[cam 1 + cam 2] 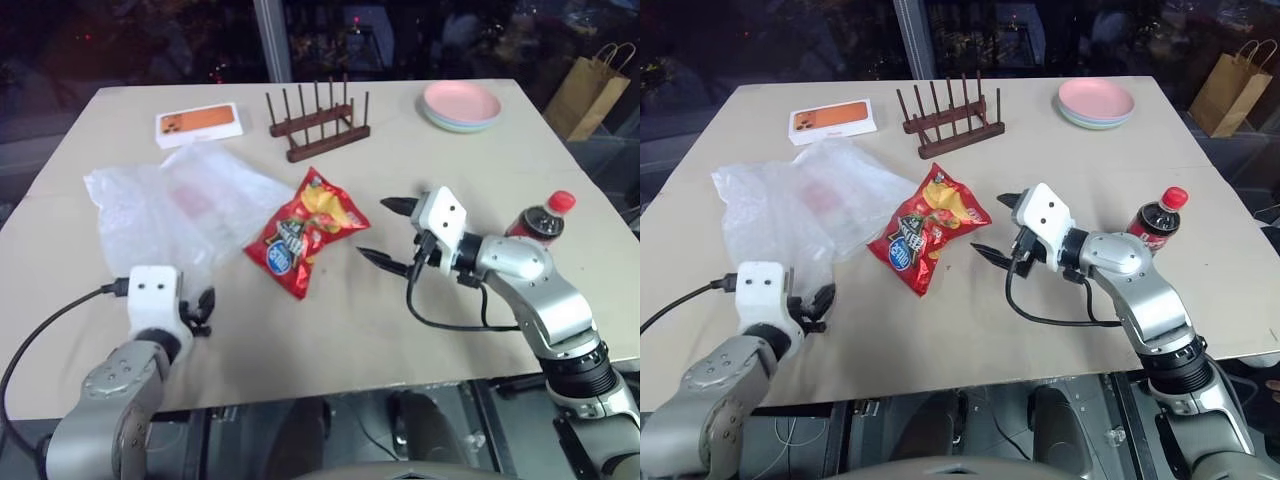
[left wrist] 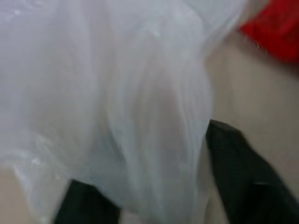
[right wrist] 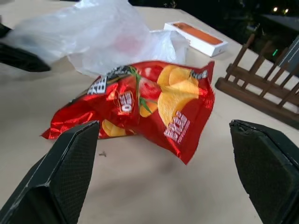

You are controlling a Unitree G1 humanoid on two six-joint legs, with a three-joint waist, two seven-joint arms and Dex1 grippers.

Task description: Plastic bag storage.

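Note:
The plastic bag lies spread and slack on the tabletop. My left gripper pinches the bag by the gathered fold at its edge next.
The plastic bag, thin, crinkly and translucent white, lies spread on the left half of the tan table. My left gripper is at the bag's near edge. In the left wrist view its two black fingers stand apart with a fold of the bag between them. My right gripper hovers wide open over the table's middle, pointing left at a red chip packet. Nothing is between its fingers.
An orange-topped phone box lies behind the bag. At the back stand a wooden peg rack and stacked pastel plates. A cola bottle stands by my right forearm. A brown paper bag stands off the table's right corner.

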